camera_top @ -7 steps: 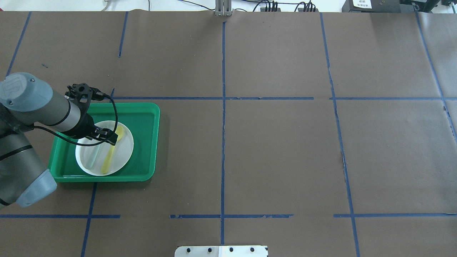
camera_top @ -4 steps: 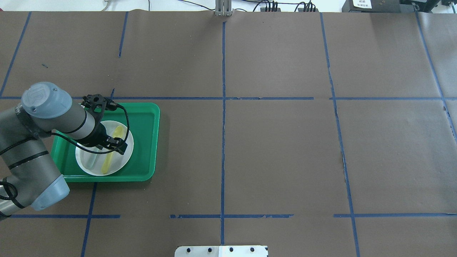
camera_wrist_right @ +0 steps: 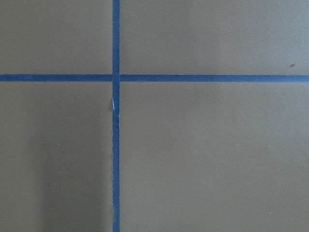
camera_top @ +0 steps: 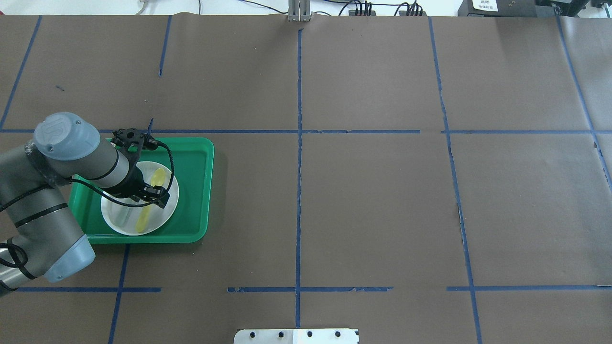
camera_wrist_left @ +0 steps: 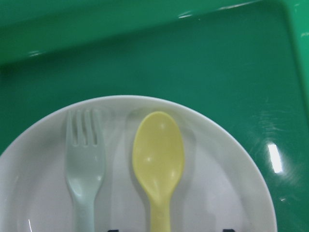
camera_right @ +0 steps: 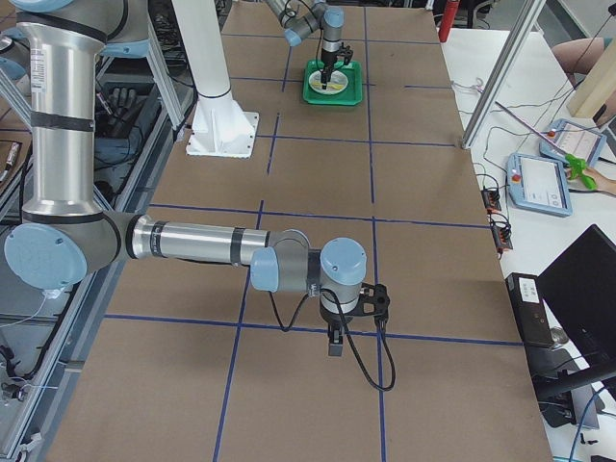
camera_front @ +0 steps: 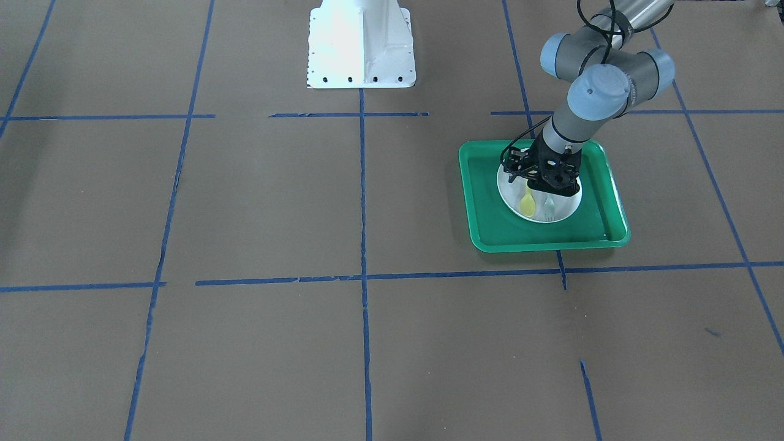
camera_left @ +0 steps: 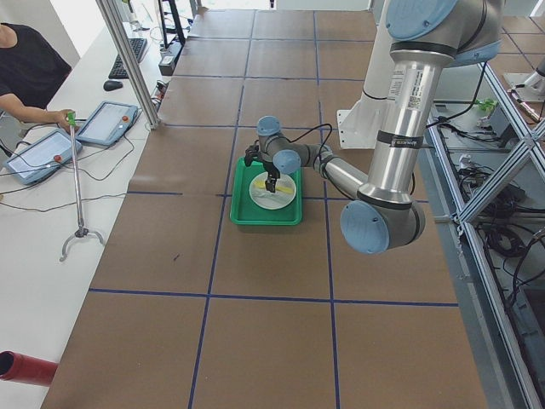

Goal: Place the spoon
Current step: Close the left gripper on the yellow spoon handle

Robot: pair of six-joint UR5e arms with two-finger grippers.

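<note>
I will grip the yellow spoon (camera_wrist_left: 158,153) by its slim handle (camera_wrist_left: 160,220) next with my left gripper, so that I can place it.
The yellow spoon (camera_wrist_left: 158,154) lies on a white plate (camera_wrist_left: 217,183) inside a green tray (camera_wrist_left: 193,63), bowl towards the tray's far side. It also shows in the overhead view (camera_top: 159,177) and the front view (camera_front: 528,202). My left gripper (camera_top: 155,197) hangs low over the spoon's handle and is open. Its two fingertips just show at the bottom edge of the left wrist view, one on each side of the handle. My right gripper (camera_right: 334,346) shows only in the exterior right view, above bare table far from the tray. I cannot tell whether it is open or shut.
A pale grey-green fork (camera_wrist_left: 84,164) lies on the plate beside the spoon, parallel to it. The tray (camera_top: 196,162) sits at the table's left side, inside a blue tape grid on brown paper. The robot's white base plate (camera_front: 361,43) stands at the near edge.
My left arm swung in and the gripper shifted to the right and nearer, across to the spoon's handle, over the plate; it has hardly moved in the last half second. The spoon and fork have not moved.
</note>
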